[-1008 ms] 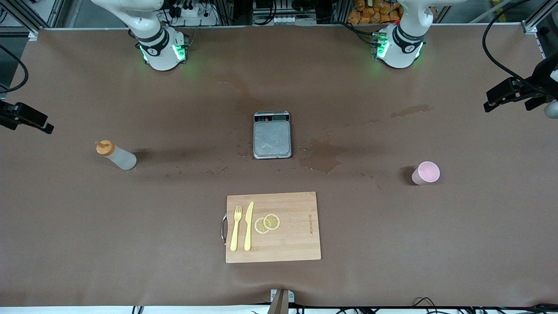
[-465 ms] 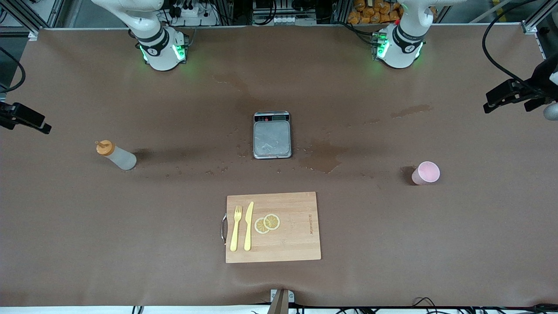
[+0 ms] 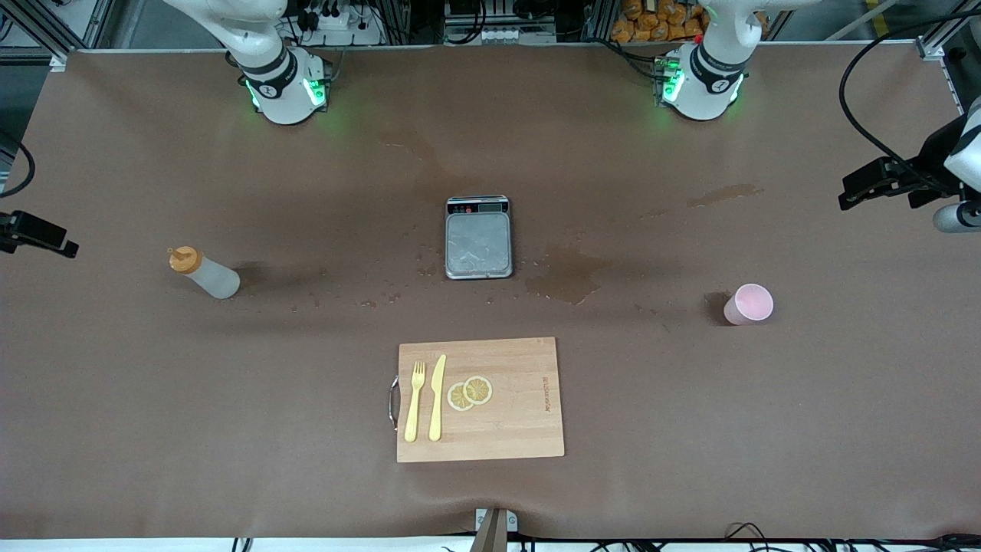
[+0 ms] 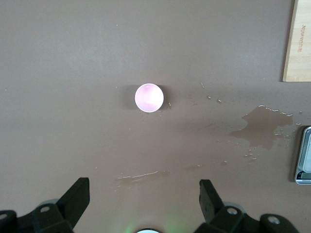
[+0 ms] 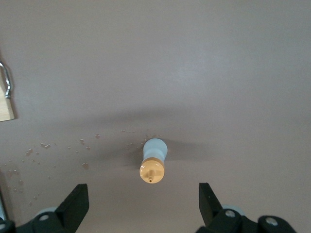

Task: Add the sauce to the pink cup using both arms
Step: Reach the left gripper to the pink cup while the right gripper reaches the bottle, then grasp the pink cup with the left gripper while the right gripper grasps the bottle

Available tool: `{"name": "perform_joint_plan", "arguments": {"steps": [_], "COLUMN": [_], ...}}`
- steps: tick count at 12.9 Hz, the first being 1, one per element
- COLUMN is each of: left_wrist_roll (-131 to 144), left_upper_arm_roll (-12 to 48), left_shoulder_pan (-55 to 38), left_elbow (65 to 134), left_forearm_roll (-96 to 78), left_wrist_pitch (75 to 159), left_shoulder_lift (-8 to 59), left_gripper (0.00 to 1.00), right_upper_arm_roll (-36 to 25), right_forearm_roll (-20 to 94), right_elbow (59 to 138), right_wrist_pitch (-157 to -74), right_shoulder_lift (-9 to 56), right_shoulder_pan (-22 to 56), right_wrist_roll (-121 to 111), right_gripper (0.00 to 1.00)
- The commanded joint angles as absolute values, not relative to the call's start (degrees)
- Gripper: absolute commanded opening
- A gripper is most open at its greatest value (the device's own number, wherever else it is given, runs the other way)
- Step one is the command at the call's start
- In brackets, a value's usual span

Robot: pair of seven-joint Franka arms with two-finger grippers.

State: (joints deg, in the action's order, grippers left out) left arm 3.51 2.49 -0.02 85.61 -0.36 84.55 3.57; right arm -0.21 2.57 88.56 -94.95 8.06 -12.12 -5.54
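Note:
The left gripper grabs the pink cup by its rim [image 3: 754,285] next. Then it sets the cup on the grey scale [image 3: 478,241].
The sauce bottle [image 3: 203,274], translucent with an orange nozzle cap, stands on the table toward the right arm's end. In the right wrist view the bottle [image 5: 153,166] is below my open, empty right gripper [image 5: 143,191], just ahead of its fingers. The right gripper [image 3: 46,236] hangs at that table edge. The pink cup [image 3: 749,303] stands upright and empty toward the left arm's end. In the left wrist view the cup [image 4: 148,97] lies well ahead of my open, empty left gripper [image 4: 144,187]. The left gripper [image 3: 862,188] hangs over the table edge there.
A grey scale [image 3: 478,238] sits mid-table with wet stains [image 3: 567,277] beside it. A wooden cutting board [image 3: 480,399] nearer the front camera carries a yellow fork, a yellow knife and two lemon slices.
Both grippers have come lower. The left gripper has shifted slightly inward over the table and the right gripper slightly toward the table's edge. Bottle and cup have not moved.

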Motion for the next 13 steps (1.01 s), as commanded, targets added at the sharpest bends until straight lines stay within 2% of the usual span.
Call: {"name": "perform_joint_plan", "arguments": {"steps": [1,3,6,8,9,11,13], "left_wrist_roll": [3.1,2.9,2.8,2.8,2.8,2.9,2.9], "left_upper_arm_roll": [2.5,2.5,2.5,2.6,2.5,2.5,2.5], "left_shoulder_pan": [-0.3,0.3,2.6,4.2,4.2,4.4,5.7], "left_elbow": [88.3,97.3,107.8,116.3,118.9,119.4,119.6], "left_forearm_roll": [0.6,0.6,0.6,0.7,0.7,0.9,0.9], "left_wrist_pitch": [88.7,101.8,113.3,125.7,130.8,133.3,136.7], "left_shoulder_lift": [5.0,4.7,5.0,6.7,8.5,13.2,17.7], "left_gripper": [1.0,1.0,1.0,1.0,1.0,1.0,1.0], "right_upper_arm_roll": [0.5,0.4,0.4,0.4,0.4,0.5,0.4], "right_forearm_roll": [3.8,5.1,4.7,7.4,9.6,11.8,13.3], "right_elbow": [88.0,88.0,87.9,86.9,86.7,84.0,83.2], "right_wrist_pitch": [-95.4,-96.7,-96.5,-96.2,-96.2,-96.0,-95.2], "right_shoulder_lift": [10.9,14.1,18.9,21.9,23.4,28.9,31.8], "right_shoulder_pan": [-15.1,-16.9,-17.7,-19.5,-20.3,-22.5,-22.9], "right_wrist_roll": [-6.7,-6.7,-4.6,3.5,7.2,11.1,15.5], "right_gripper": [1.0,1.0,1.0,1.0,1.0,1.0,1.0]}}
